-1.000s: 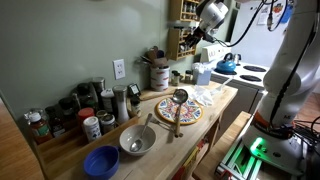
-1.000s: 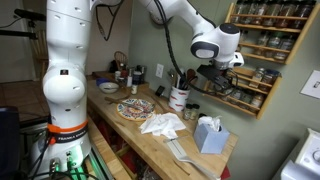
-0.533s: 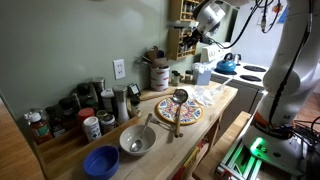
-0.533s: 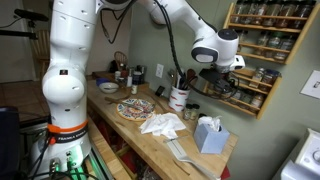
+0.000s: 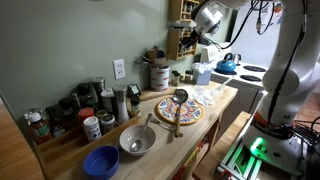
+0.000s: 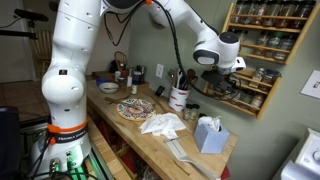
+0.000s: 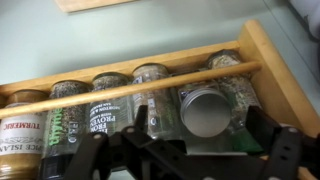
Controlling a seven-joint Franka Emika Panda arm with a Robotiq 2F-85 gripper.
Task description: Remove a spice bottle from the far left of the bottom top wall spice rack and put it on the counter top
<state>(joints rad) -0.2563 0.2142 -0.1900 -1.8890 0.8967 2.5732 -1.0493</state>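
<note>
I need to close my gripper on the bottle now, because the silver lid (image 7: 206,113) is between both fingers in the wrist view, level with its sides.
The wooden spice rack (image 6: 256,50) hangs on the wall above the counter top (image 6: 125,126); it also shows in an exterior view (image 5: 183,30). In the wrist view its shelf (image 7: 270,60) holds a row of dark jars behind a dowel. One spice bottle (image 7: 205,108) with a silver lid tips toward the camera, second from the row's right end. My gripper (image 7: 198,140) is open, with one finger on each side of that bottle and the right finger closer. The gripper is at the rack's lower shelf in both exterior views (image 6: 228,72) (image 5: 205,36).
The butcher-block counter (image 5: 208,108) holds a patterned plate with a ladle (image 5: 178,108), a white bowl (image 5: 137,140), a blue bowl (image 5: 101,161), and jars and bottles (image 5: 85,110) along the wall. A tissue box (image 6: 208,133) and white cloth (image 6: 162,123) lie below the rack. A kettle (image 5: 227,65) stands on the stove.
The gripper has moved slightly closer to the rack's lower shelf. Nothing else has moved.
</note>
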